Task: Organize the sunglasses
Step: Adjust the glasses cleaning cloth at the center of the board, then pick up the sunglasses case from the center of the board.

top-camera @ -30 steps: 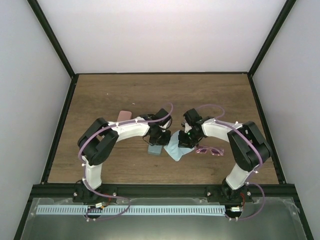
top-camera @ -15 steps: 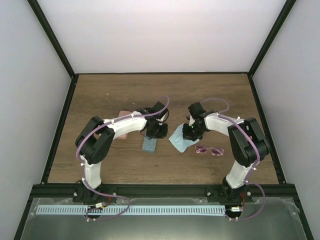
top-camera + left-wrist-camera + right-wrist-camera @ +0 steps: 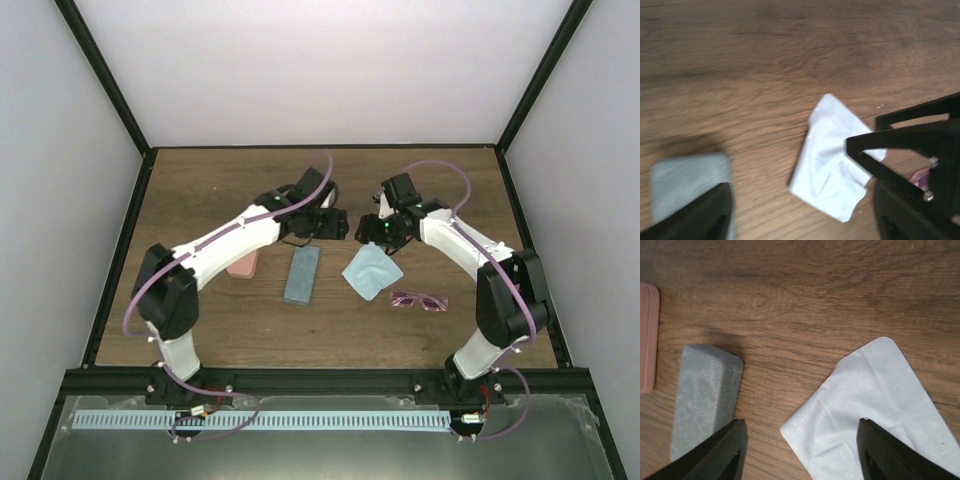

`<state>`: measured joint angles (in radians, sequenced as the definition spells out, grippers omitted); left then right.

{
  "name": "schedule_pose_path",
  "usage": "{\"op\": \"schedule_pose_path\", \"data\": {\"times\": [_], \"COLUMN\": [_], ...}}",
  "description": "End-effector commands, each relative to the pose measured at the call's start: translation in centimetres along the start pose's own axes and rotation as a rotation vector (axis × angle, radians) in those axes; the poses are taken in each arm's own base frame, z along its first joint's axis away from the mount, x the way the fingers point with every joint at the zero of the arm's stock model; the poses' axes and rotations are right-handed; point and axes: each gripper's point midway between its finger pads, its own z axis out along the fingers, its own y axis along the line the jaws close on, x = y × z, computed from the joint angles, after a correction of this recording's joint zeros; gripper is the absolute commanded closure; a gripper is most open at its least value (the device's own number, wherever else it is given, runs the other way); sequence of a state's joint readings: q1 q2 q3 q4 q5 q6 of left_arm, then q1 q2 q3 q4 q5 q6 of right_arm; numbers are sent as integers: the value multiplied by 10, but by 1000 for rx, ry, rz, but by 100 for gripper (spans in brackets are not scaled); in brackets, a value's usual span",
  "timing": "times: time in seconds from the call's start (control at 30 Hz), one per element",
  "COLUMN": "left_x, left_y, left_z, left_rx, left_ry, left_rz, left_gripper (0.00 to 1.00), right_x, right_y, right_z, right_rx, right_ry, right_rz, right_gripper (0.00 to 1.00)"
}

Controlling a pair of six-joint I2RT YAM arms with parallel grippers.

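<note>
My left gripper should next take hold of the pink case by its long sides, to get a case ready for the sunglasses (image 3: 418, 300) (image 3: 921, 180).
One pinkish-purple pair of sunglasses (image 3: 418, 300) lies on the wooden table, right of centre, and a sliver of it (image 3: 920, 176) shows in the left wrist view. My left gripper (image 3: 333, 226) hovers open past the far end of the blue-grey case (image 3: 302, 273), with nothing between its fingers (image 3: 700, 215). My right gripper (image 3: 368, 231) is open too, above the far corner of the pale blue cloth (image 3: 372, 270). In the right wrist view its fingertips (image 3: 895, 455) frame bare wood and the cloth's edge (image 3: 875, 410). Neither gripper touches the sunglasses.
A pink case (image 3: 243, 263) lies left of the blue-grey case (image 3: 702, 395), under my left arm. The two gripper heads are close together near the table's middle. Black frame rails (image 3: 120, 240) border the table.
Both grippers have opened and drawn away toward the far side. The blue-grey case and the cloth now lie free on the table; the sunglasses have not moved.
</note>
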<state>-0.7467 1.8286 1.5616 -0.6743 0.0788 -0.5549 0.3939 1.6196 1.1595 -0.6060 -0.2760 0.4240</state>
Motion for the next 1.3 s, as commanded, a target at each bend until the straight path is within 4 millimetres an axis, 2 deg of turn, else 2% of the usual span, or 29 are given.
{"op": "schedule_pose_path", "data": {"times": [0.0, 0.07, 0.17, 0.27, 0.37, 0.5, 0.7, 0.87, 0.93, 1.17, 1.27], "left_x": [-6, -6, -4, 12, 24, 31, 45, 62, 67, 63, 59], "left_y": [64, 107, 170, 210, 232, 234, 256, 265, 268, 268, 266], "left_z": [-28, -38, -51, -44, -37, -24, -8, 8, 12, 13, 11], "left_rx": [-147, -234, -371, -475, -562, -497, -487, -490, -495, -500, -490], "left_ry": [-62, -73, -73, 25, 74, 110, 180, 243, 255, 246, 243], "left_rz": [-46, -63, -60, -48, -12, -18, -65, -66, -74, -86, -86], "left_gripper": [11, 2, 0, 0, 0, 0, 0, 0, 3, 20, 18], "right_x": [-2, -3, -4, -3, -1, 4, 9, 8, 6, 3, 4], "right_y": [23, 43, 67, 74, 76, 72, 69, 70, 70, 69, 69], "right_z": [-1, 1, 6, 10, 12, 14, 18, 21, 22, 30, 34], "right_rx": [-43, -75, -123, -156, -173, -162, -156, -161, -160, -149, -150], "right_ry": [20, 22, 37, 53, 64, 75, 89, 98, 99, 110, 116], "right_rz": [-37, -66, -82, -73, -86, -115, -144, -150, -153, -154, -152], "right_gripper": [35, 31, 30, 30, 29, 29, 30, 30, 30, 30, 30]}}
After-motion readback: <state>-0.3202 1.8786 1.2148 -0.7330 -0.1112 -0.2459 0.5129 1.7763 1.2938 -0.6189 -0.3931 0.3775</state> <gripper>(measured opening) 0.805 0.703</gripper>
